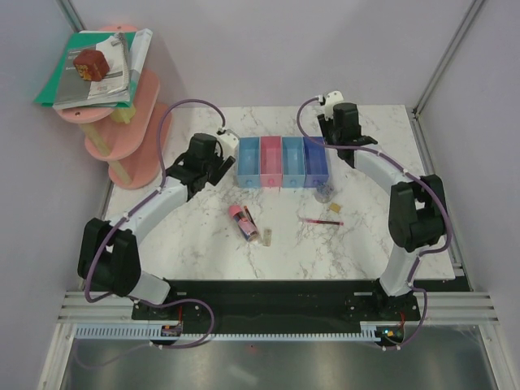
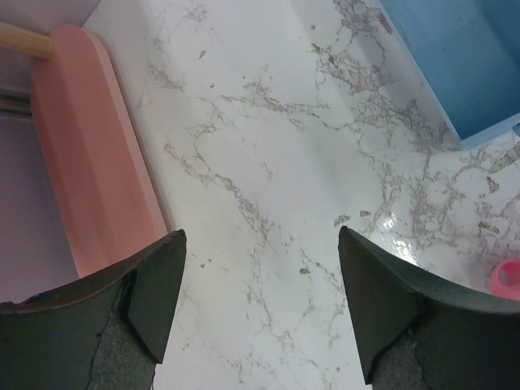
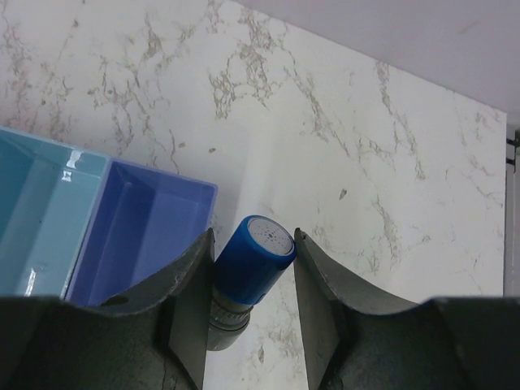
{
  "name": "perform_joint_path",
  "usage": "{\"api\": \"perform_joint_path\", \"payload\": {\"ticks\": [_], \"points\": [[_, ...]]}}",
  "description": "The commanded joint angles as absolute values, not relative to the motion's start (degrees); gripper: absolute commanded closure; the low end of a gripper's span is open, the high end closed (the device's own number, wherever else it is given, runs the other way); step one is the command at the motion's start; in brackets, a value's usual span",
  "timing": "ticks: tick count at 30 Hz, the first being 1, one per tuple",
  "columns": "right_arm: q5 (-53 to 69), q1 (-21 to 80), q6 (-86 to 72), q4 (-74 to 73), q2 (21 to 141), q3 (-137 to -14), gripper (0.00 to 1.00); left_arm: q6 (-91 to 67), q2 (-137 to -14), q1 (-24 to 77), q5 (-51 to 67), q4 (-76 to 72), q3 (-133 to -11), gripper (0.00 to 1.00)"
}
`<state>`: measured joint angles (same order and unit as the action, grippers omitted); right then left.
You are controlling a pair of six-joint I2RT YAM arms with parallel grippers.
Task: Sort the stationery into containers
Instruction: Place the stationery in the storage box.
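My right gripper should stay closed on the grey blue-capped cylinder until it has moved about 9 cm down and about 5 cm to the left, to the darker blue tray. The cylinder is tilted beside the tray's edge and would fall outside if I let go now.
The containers are a row of four joined trays: light blue, pink, light blue and darker blue. My right gripper is shut on a grey blue-capped cylinder, held tilted just past the darker blue tray, at its right end. My left gripper stands open over bare marble left of the row, nothing between its fingers. On the table lie a pink-capped dark tube, tiny tan blocks, a thin red pen and a clear round roll.
A tiered pink round shelf stands at the back left with stacked books and a brown block on top. Its lowest tier lies close to my left fingers. The light blue tray's corner is ahead to the right.
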<state>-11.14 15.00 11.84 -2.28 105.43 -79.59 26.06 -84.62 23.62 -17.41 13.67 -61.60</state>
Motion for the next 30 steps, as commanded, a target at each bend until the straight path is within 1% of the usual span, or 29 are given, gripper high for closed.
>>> {"api": "perform_joint_path", "payload": {"ticks": [1, 7, 14, 30], "points": [[-15.11, 16.87, 13.79, 7.46, 105.29, -79.19, 0.72, 25.84, -81.30, 23.82, -17.05, 17.04, -61.09, 0.17], [-17.22, 19.25, 17.04, 15.63, 106.26, -74.54, 0.72, 25.84, -77.35, 24.52, -15.56, 19.07, -59.07, 0.17], [-19.07, 22.23, 21.17, 25.04, 108.89, -69.18, 0.72, 25.58, -74.80, 24.70, -15.47, 20.91, -59.76, 0.17], [-21.80, 24.08, 26.36, 39.19, 114.96, -63.64, 0.71, 27.68, -71.02, 24.78, -15.38, 23.82, -59.59, 0.17]]}}
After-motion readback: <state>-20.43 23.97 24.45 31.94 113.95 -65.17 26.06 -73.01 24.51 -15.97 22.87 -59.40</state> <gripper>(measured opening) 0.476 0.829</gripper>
